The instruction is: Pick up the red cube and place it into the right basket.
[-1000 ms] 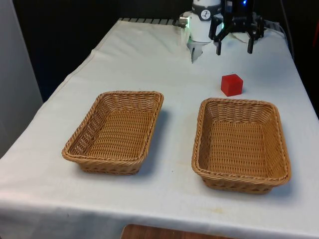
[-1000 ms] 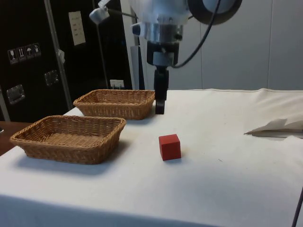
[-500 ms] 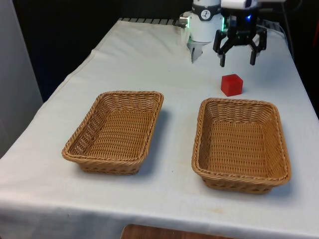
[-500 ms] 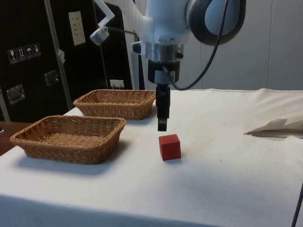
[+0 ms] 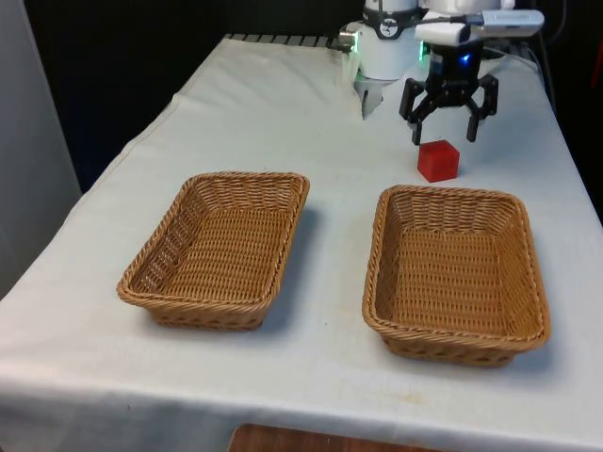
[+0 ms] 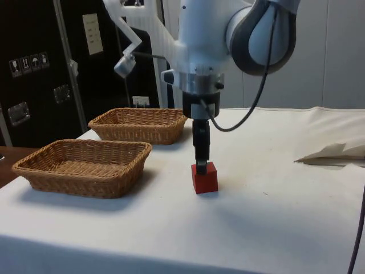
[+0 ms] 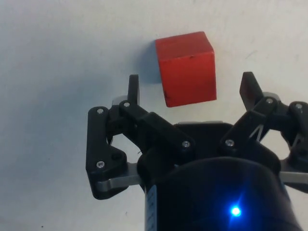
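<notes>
The cube needs to get into the cube's wicker basket (image 5: 212,247), so my gripper should next grab two opposite sides of the red cube (image 5: 438,160).
The red cube (image 5: 438,160) (image 6: 205,177) (image 7: 186,68) rests on the white cloth just beyond the far rim of the right basket (image 5: 456,270). My gripper (image 5: 443,137) (image 6: 200,166) (image 7: 191,88) hangs open directly over the cube, its fingertips low and just above the cube's top. Both fingers are still higher than the cube's top, without touching it. In the side view the near basket (image 6: 83,165) is this same right basket.
A second wicker basket (image 5: 220,248) (image 6: 140,124) stands on the front view's left. A crumpled fold of white cloth (image 6: 333,153) lies at the table's far end by the robot base (image 5: 380,52).
The gripper has come down almost straight over the red cube, staying open. The cube has not moved.
</notes>
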Robot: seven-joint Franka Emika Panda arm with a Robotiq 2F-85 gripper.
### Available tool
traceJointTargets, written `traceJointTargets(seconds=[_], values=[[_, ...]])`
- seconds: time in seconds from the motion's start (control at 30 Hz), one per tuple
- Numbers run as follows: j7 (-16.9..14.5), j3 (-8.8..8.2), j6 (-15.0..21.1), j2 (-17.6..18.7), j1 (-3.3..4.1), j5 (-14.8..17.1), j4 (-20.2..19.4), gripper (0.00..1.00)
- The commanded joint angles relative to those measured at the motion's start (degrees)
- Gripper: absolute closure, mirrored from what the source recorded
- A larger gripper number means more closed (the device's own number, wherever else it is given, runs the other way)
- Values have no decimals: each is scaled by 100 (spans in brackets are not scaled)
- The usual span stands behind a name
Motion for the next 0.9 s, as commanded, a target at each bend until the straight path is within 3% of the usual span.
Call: traceJointTargets(seconds=[0.0,0.47,0.87], values=[[0,6,29,34,0,0,0,0],[-11,34,361,527,0,-6,63,0],[-46,17,378,659,6,-29,109,0]])
